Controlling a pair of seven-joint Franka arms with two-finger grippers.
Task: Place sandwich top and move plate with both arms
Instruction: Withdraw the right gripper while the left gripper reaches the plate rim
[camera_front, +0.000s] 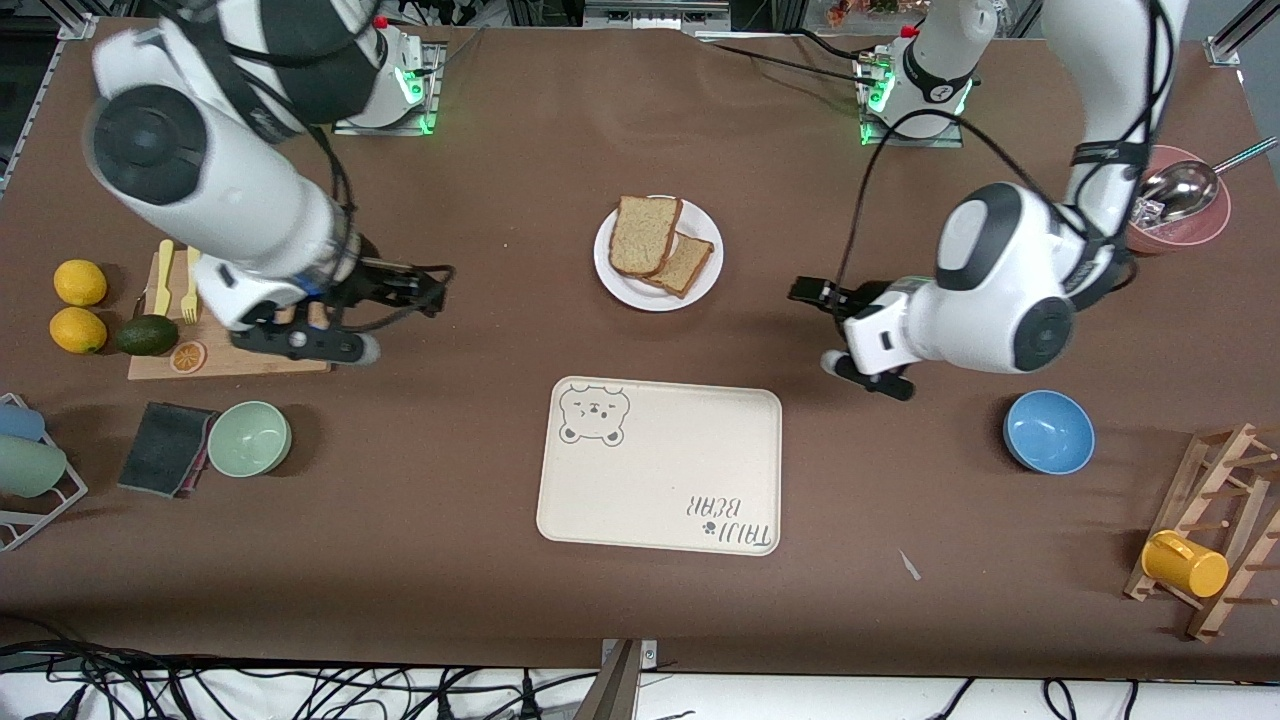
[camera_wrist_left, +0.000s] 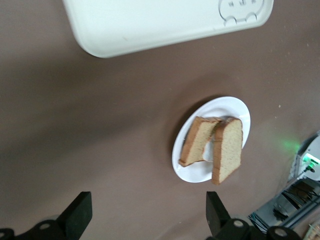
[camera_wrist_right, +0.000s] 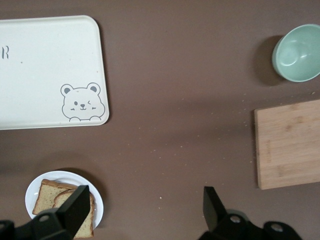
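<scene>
My left gripper grabs the white plate by its rim (camera_front: 716, 268) beside the smaller slice next, to move the plate onto the cream bear tray (camera_front: 660, 466).
The white plate (camera_front: 625, 290) sits mid-table, farther from the front camera than the tray. The sandwich top (camera_front: 645, 235), a light brown speckled slice, lies tilted on a smaller, darker slice (camera_front: 688, 265) and covers part of it. My right gripper (camera_front: 438, 285) is open and empty over bare table toward the right arm's end of the plate. My left gripper (camera_front: 803, 292) is open and empty toward the left arm's end. The left wrist view shows its gripper (camera_wrist_left: 147, 202), the plate (camera_wrist_left: 195, 172) and the top slice (camera_wrist_left: 227, 150). The right wrist view shows its gripper (camera_wrist_right: 146, 195) and the plate (camera_wrist_right: 65, 174).
A cream bear tray (camera_front: 660, 465) lies nearer the camera than the plate. A blue bowl (camera_front: 1048, 430) and a mug rack (camera_front: 1215, 530) are at the left arm's end. A green bowl (camera_front: 250, 437), a cutting board (camera_front: 225, 355) and lemons (camera_front: 80, 283) are at the right arm's end.
</scene>
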